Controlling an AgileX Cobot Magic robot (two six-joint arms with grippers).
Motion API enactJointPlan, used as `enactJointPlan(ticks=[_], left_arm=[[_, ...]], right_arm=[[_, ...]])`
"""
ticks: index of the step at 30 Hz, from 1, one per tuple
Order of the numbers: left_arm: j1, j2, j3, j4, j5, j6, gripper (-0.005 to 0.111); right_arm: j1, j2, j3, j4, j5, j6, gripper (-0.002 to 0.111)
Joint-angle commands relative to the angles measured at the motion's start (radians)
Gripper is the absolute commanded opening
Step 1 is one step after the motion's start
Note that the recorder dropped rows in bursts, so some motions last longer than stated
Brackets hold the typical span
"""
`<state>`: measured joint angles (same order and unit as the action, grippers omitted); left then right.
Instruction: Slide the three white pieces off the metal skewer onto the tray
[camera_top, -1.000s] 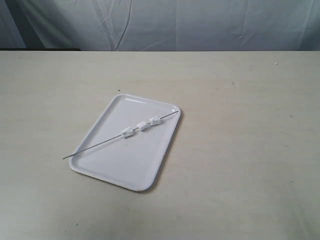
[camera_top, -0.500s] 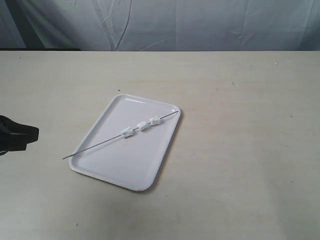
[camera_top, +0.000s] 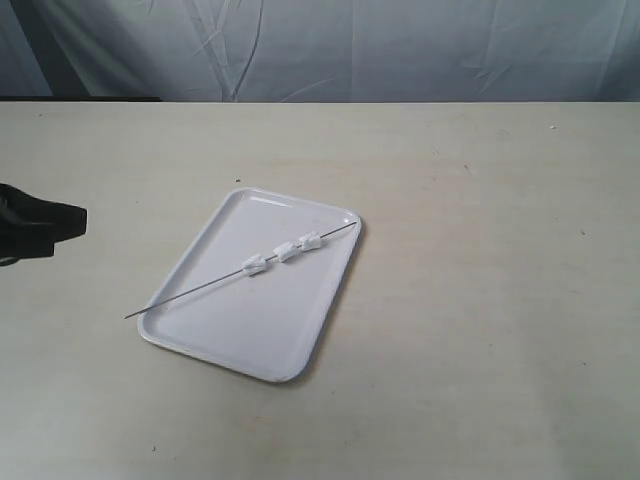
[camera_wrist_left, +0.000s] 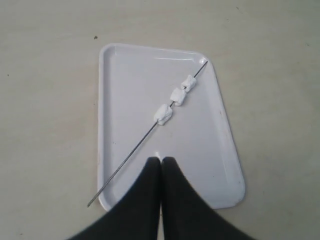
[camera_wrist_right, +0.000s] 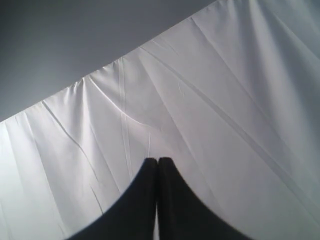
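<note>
The left gripper grabs the metal skewer by its long bare end (camera_top: 155, 305) (camera_wrist_left: 102, 189) next, which leaves the three white pieces free to slide off.
A white tray (camera_top: 200, 330) (camera_wrist_left: 220, 165) lies near the middle of the table. The metal skewer (camera_top: 190, 293) (camera_wrist_left: 127, 160) rests diagonally across it, one end poking over the tray's near left corner. Three white pieces (camera_top: 287, 252) (camera_wrist_left: 178, 96) are threaded on it in a row, over the tray's far half. My left gripper (camera_top: 82, 220) (camera_wrist_left: 161, 159) is shut and empty; it hangs at the left edge of the exterior view, well left of the tray. My right gripper (camera_wrist_right: 158, 160) is shut, empty and faces the white curtain; the exterior view does not show it.
The beige table (camera_top: 480, 300) stretches wide on all sides of the tray. A creased white curtain (camera_top: 400, 50) (camera_wrist_right: 210, 100) hangs behind the table's far edge.
The left gripper has come into the exterior view from the left edge and moved a little up and right. Tray, skewer and pieces have not moved.
</note>
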<state>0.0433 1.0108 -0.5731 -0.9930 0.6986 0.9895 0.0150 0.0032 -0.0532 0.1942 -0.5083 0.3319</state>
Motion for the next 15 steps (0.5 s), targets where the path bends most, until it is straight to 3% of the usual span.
enactJointPlan(ticks=[1,10,15], left_arm=[[-0.006,0.073,-0.039,-0.041,0.065,0.036,0.000],[-0.006,0.325,-0.103,-0.120,0.176,0.157,0.000],[-0.088,0.457,-0.130,-0.095,0.095,0.198,0.000]], right_arm=[[-0.002,0.070,-0.082,-0.013,0.089,0.001,-0.001],[-0.002,0.372,-0.317,-0.153,0.474,0.001,-0.001],[0.000,0.555,-0.421,-0.153,0.645,-0.002,-0.001]])
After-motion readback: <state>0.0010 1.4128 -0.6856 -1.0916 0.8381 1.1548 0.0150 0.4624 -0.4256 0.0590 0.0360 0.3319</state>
